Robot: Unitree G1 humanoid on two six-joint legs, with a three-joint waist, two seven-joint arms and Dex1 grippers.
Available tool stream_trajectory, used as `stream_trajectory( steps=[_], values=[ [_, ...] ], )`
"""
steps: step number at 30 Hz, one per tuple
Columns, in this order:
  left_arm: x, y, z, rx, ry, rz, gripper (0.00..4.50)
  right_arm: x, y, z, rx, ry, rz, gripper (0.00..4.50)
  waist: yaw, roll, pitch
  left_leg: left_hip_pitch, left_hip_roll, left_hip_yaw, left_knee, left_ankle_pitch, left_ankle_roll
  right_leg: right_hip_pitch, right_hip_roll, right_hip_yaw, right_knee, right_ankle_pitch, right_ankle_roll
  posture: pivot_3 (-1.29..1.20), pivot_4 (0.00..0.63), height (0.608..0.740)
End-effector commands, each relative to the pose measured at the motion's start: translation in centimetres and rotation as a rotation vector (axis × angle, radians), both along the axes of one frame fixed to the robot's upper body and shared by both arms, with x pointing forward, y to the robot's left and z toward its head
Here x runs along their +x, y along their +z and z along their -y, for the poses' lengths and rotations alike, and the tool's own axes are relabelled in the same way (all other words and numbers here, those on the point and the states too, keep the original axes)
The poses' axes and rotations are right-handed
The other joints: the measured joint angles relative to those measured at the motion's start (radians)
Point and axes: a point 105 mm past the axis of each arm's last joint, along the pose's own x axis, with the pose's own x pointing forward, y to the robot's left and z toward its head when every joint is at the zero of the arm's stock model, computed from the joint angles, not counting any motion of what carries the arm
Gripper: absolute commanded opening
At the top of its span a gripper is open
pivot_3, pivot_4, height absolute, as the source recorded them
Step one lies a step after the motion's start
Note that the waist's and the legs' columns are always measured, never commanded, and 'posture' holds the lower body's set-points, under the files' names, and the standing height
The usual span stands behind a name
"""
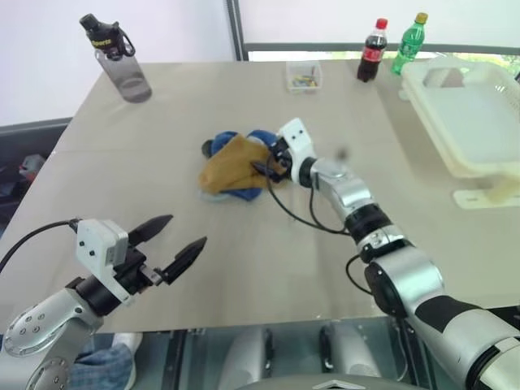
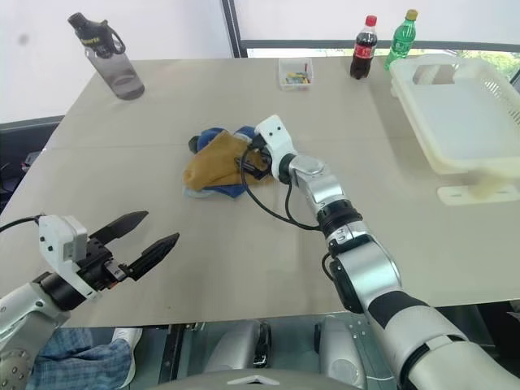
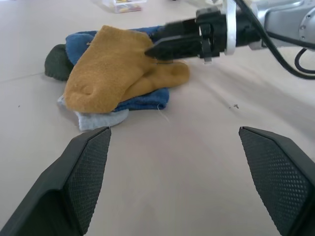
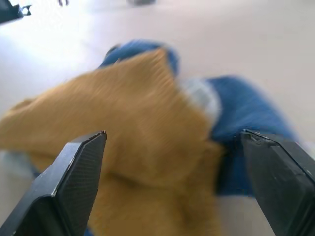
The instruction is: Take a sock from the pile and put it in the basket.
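Observation:
The mustard-brown sock is to go in the basket [image 1: 475, 114]. My right gripper will grab the sock by its cuff [image 1: 266, 157] next.
The pile [image 1: 230, 166] lies mid-table: a mustard-brown sock [image 3: 113, 73] on top of bright blue [image 4: 246, 123] and light grey socks [image 3: 96, 119]. My right gripper [image 1: 266, 162] reaches in level from the pile's right side. It is open, and its fingertips [image 3: 162, 46] hover over the mustard sock's edge with nothing clamped. In the right wrist view the mustard sock sits between the spread fingers of the right gripper [image 4: 172, 133]. My left gripper [image 1: 187, 229] is open and empty near the table's front left, pointing toward the pile. The whitish basket [image 1: 475, 114] stands at the far right.
A grey water bottle [image 1: 122, 61] stands at the back left. A small clear box of coloured bits [image 1: 303, 77], a cola bottle [image 1: 372, 50] and a green bottle [image 1: 409, 42] line the back edge. The right arm's black cable [image 1: 296, 213] hangs over the table.

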Motion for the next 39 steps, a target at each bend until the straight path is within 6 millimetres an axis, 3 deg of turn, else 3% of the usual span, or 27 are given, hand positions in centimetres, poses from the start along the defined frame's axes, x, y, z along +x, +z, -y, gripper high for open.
stream_trajectory(
  steps=[1, 15, 23, 28, 30, 33, 35, 39],
  values=[
    [-0.3, 0.6, 0.7, 0.007, -0.022, 0.035, 4.46, 0.1, 1.9, 0.0, 0.03, 0.008, 0.058, 4.5, -0.002, 0.0, 0.0, 0.0, 0.0, 0.0, 0.0, 0.0, 0.0, -0.001, 0.0, 0.0, 0.0, 0.0, 0.0, 0.0, 0.15, 0.74],
    [-0.4, 0.5, 0.7, 0.008, -0.022, 0.027, 4.46, -0.8, 0.0, -2.0, 0.021, 0.058, -0.018, 4.5, -0.002, 0.0, 0.0, 0.0, 0.001, 0.001, 0.0, 0.0, 0.0, -0.001, -0.001, 0.001, 0.0, 0.0, 0.0, 0.0, 0.15, 0.74],
    [-0.5, 0.5, 0.8, 0.007, -0.016, 0.029, 4.46, -0.4, -0.4, -2.1, 0.017, 0.018, -0.035, 4.5, -0.002, 0.0, 0.0, 0.0, 0.001, 0.001, 0.0, 0.0, 0.0, -0.001, -0.002, 0.002, 0.0, 0.0, 0.0, 0.0, 0.15, 0.74],
    [-0.5, 0.4, 0.8, 0.007, -0.017, 0.025, 4.5, -0.3, -0.1, -1.9, 0.031, 0.015, -0.028, 2.15, -0.002, 0.0, 0.0, 0.0, 0.001, 0.001, 0.0, 0.0, 0.0, -0.001, -0.002, 0.001, 0.0, 0.0, 0.0, 0.0, 0.15, 0.74],
    [-0.5, 0.4, 0.8, 0.009, -0.019, 0.024, 4.5, -0.3, 0.0, -1.9, 0.038, 0.017, -0.021, 1.67, -0.002, 0.0, 0.0, 0.0, 0.001, 0.001, 0.0, 0.0, 0.0, -0.001, -0.002, 0.001, 0.0, 0.0, 0.0, 0.0, 0.15, 0.74],
    [-0.4, 0.4, 0.9, 0.01, -0.021, 0.023, 4.5, -0.3, 0.3, -1.9, 0.045, 0.023, -0.015, 0.59, -0.002, 0.0, 0.0, 0.0, 0.001, 0.001, 0.0, 0.0, 0.0, -0.001, -0.002, 0.002, 0.0, 0.0, 0.0, 0.0, 0.15, 0.74],
    [-0.4, 0.3, 0.9, 0.01, -0.022, 0.023, 4.5, -0.4, 0.4, -1.9, 0.049, 0.027, -0.013, 0.15, -0.002, 0.0, 0.0, 0.0, 0.001, 0.001, 0.0, 0.0, 0.0, -0.001, -0.002, 0.002, 0.0, 0.0, 0.0, 0.0, 0.15, 0.74],
    [-0.4, 0.3, 1.0, 0.009, -0.025, 0.022, 4.5, -0.4, 0.4, -1.8, 0.048, 0.027, -0.008, 0.15, -0.002, 0.0, 0.0, 0.0, 0.001, 0.001, 0.0, 0.0, 0.0, -0.001, -0.002, 0.002, 0.0, 0.0, 0.0, 0.0, 0.15, 0.74]
  ],
)
